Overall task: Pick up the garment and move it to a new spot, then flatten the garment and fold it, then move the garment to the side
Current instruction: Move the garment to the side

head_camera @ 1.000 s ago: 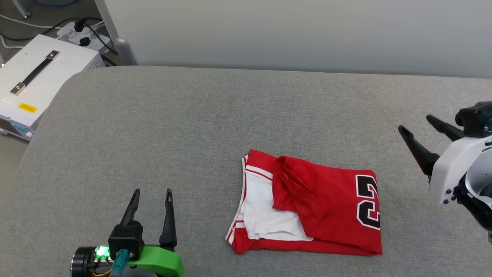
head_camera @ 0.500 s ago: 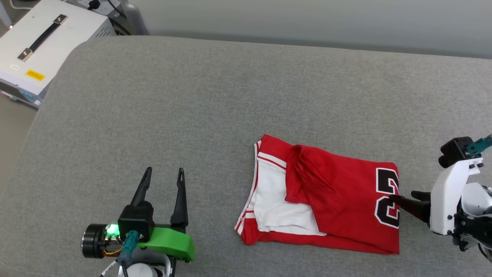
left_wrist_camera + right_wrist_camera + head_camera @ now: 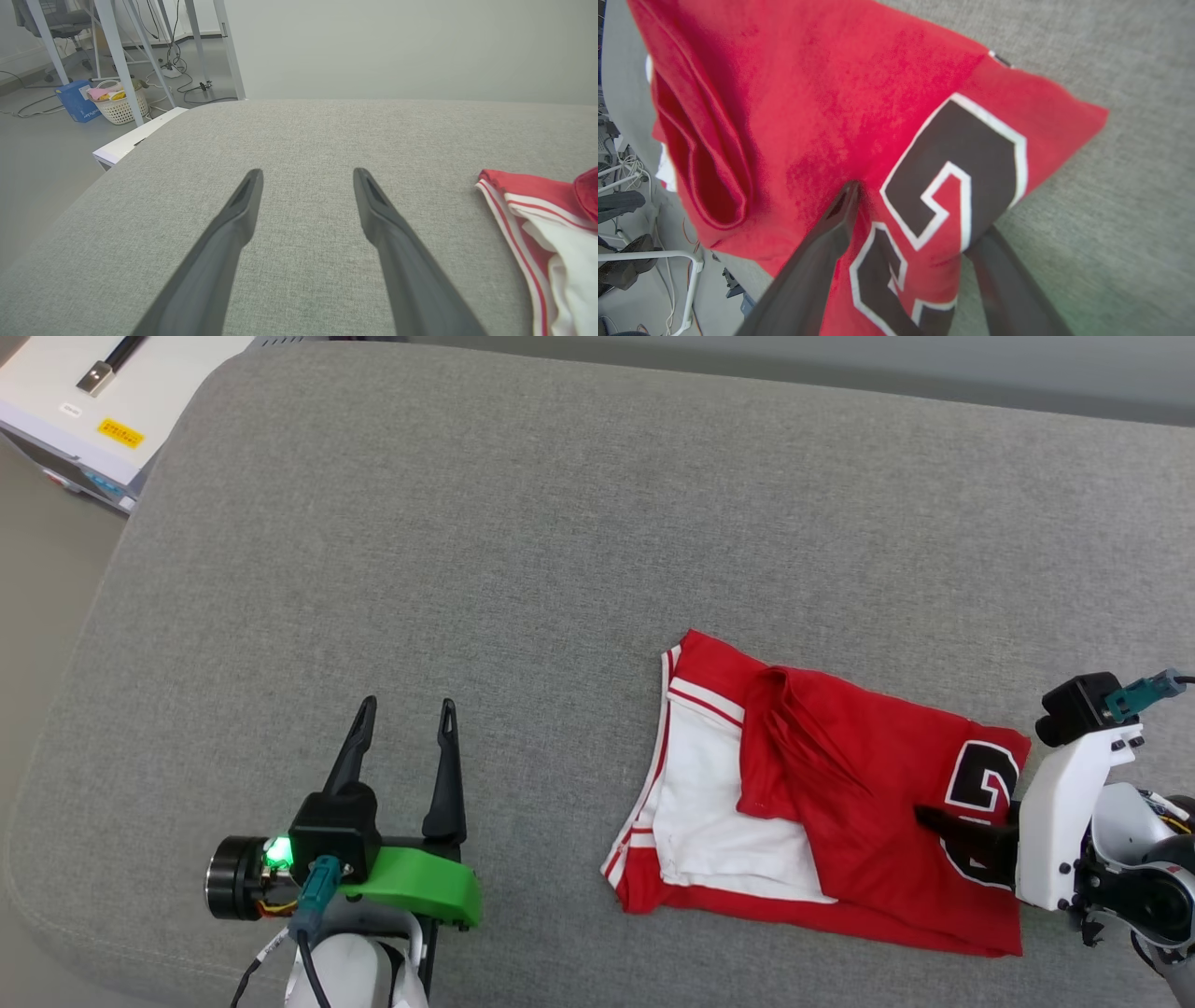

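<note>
Next, the right gripper grabs the folded garment by its end with the black numerals to move the garment to the side.
The garment (image 3: 840,803) lies folded on the grey cushion (image 3: 523,523), red with a white sleeve panel at its left and black white-edged numerals at its right end. My right gripper (image 3: 934,821) is open and straddles that right end: one finger lies on top of the cloth beside the numerals (image 3: 952,154), the other runs underneath it. In the right wrist view the garment (image 3: 822,93) is bunched into a fold at the left. My left gripper (image 3: 408,705) stands open over bare cushion, well left of the garment (image 3: 537,224), its fingers (image 3: 243,205) holding nothing.
A white box with a black handle (image 3: 84,392) sits off the cushion's far left corner. The left wrist view shows table legs, cables, a white basket (image 3: 117,100) and a blue box (image 3: 77,100) on the floor beyond the cushion's left edge.
The head camera has tilted down and turned. My right gripper dropped from above the cushion to the garment's right edge and slid in, one finger over the cloth. The left gripper shifted slightly left and down, still open.
</note>
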{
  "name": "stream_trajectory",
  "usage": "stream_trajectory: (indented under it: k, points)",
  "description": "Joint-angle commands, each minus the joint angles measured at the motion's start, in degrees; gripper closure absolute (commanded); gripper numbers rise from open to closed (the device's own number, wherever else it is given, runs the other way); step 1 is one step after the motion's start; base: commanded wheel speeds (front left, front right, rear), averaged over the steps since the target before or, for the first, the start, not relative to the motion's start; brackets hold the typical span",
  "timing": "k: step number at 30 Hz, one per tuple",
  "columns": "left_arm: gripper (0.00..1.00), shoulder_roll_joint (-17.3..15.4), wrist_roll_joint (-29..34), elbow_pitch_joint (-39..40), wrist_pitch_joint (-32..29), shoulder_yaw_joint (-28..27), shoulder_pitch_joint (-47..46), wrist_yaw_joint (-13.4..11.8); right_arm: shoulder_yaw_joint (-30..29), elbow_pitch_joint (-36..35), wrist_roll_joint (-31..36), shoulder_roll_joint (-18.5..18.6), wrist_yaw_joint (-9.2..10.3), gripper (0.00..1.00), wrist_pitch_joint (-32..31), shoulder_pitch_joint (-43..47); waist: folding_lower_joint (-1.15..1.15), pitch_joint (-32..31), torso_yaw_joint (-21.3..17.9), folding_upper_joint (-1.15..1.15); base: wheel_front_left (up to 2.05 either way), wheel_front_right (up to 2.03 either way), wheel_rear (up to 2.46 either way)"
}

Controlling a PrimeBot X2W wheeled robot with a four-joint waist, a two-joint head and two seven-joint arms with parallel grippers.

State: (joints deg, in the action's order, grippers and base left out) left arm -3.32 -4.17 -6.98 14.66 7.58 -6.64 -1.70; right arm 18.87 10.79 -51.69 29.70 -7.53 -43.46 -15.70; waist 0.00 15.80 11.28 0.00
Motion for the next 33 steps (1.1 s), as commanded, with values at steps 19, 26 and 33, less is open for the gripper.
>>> stream_trajectory:
  k: [19, 26, 33]
  points:
    - [0.0, 0.2, 0.4, -0.2, 0.3, -2.9, 4.0, 0.2, 12.2, -16.0, 2.2, 8.9, 0.04, 1.0, 6.6, -9.6, 0.0, -7.7, -10.0, 0.0, 0.0, 0.0, 0.0]
    - [0.0, -0.2, 1.5, 2.1, 0.3, -3.8, 2.9, 0.1, 10.2, -16.0, 1.9, 14.7, 0.04, 1.0, 6.2, -12.1, 0.0, -3.9, -19.2, 0.0, 0.0, 0.0, 0.0]
    - [0.0, -1.2, 3.1, 4.9, 0.3, -4.0, 0.0, -0.1, 7.2, -9.6, 4.6, 18.4, 0.04, 1.0, 9.7, -15.9, 0.0, 3.2, -22.4, 0.0, 0.0, 0.0, 0.0]
